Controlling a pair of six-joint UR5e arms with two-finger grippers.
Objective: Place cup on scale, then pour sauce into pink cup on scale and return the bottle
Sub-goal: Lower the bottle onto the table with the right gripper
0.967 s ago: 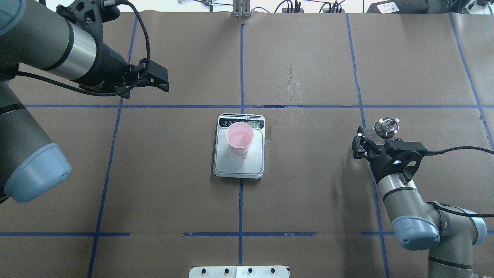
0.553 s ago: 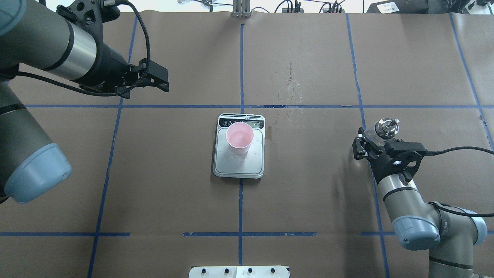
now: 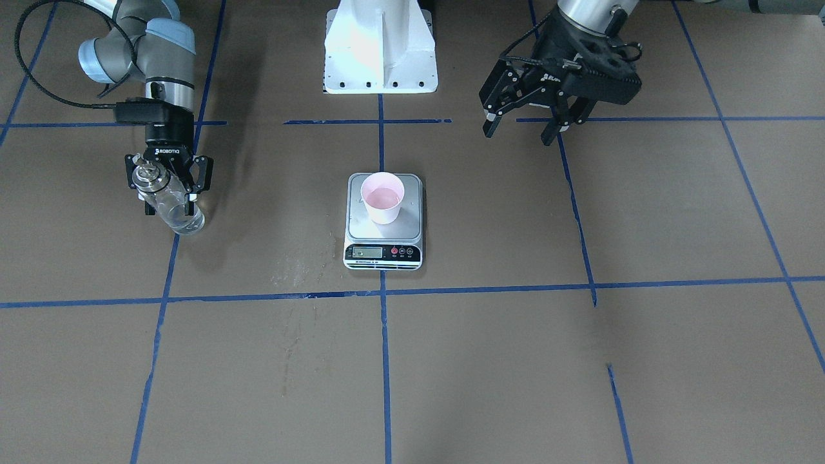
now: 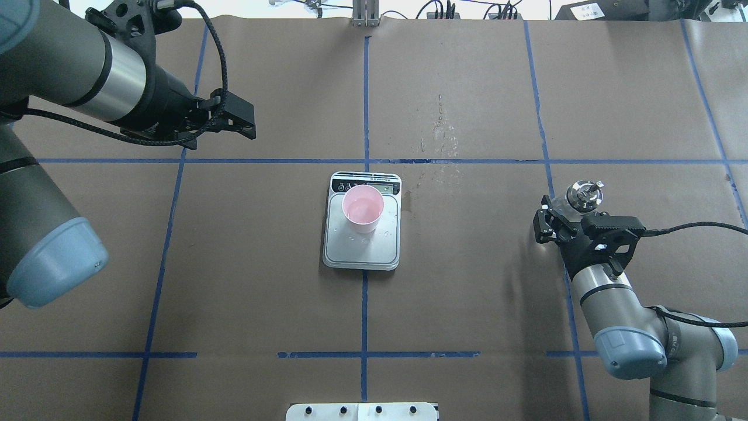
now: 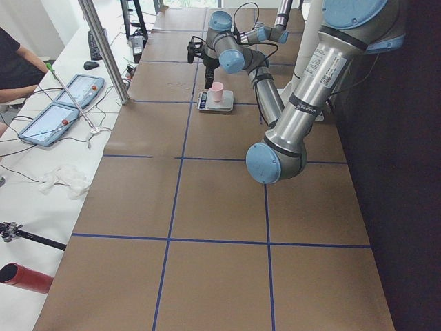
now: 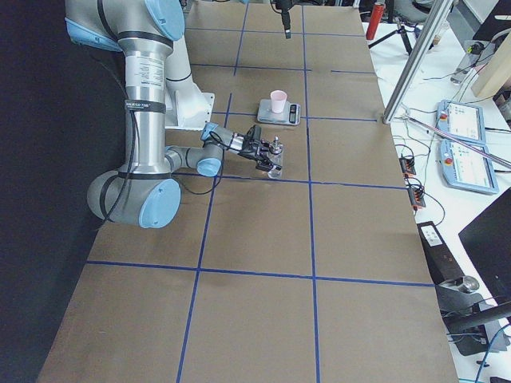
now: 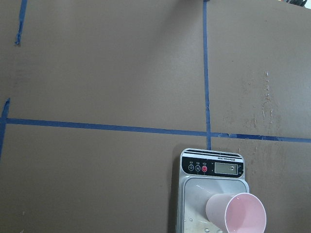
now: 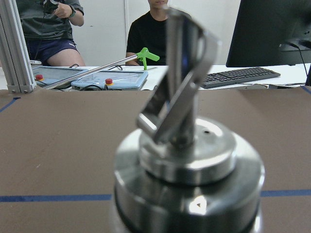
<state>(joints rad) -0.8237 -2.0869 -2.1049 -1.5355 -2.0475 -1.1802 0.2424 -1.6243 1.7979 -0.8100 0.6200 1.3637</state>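
The glass bottle's base point(image 3: 189, 227) meets the table at the blue tape line, so the bottle would stay standing. My right gripper needs to open.
The pink cup point(image 4: 363, 209) point(image 3: 382, 198) stands upright on the far part of the scale's point(image 4: 362, 248) point(image 3: 384, 252) metal plate, with a little clear liquid in it. In the left wrist view the cup point(image 7: 236, 213) and the scale point(image 7: 212, 168) sit at the bottom right. Well to the right of the scale, my right gripper point(image 4: 570, 213) point(image 3: 166, 193) is shut on the glass bottle point(image 4: 578, 199) point(image 3: 175, 216), upright and low over the table, clear sauce showing inside. Its silver cap point(image 8: 187, 160) fills the right wrist view. My left gripper point(image 4: 245, 123) point(image 3: 519, 129) hangs open and empty, far left of the scale.
Dried splash marks point(image 4: 441, 131) stain the brown paper beyond the scale. The white robot base point(image 3: 380, 45) sits at the near table edge. People, tablets point(image 8: 92, 77) and a keyboard lie past the far edge. Blue tape lines cross the table.
The right gripper and the bottle have sunk slightly toward the table. The left arm, cup and scale have not moved.
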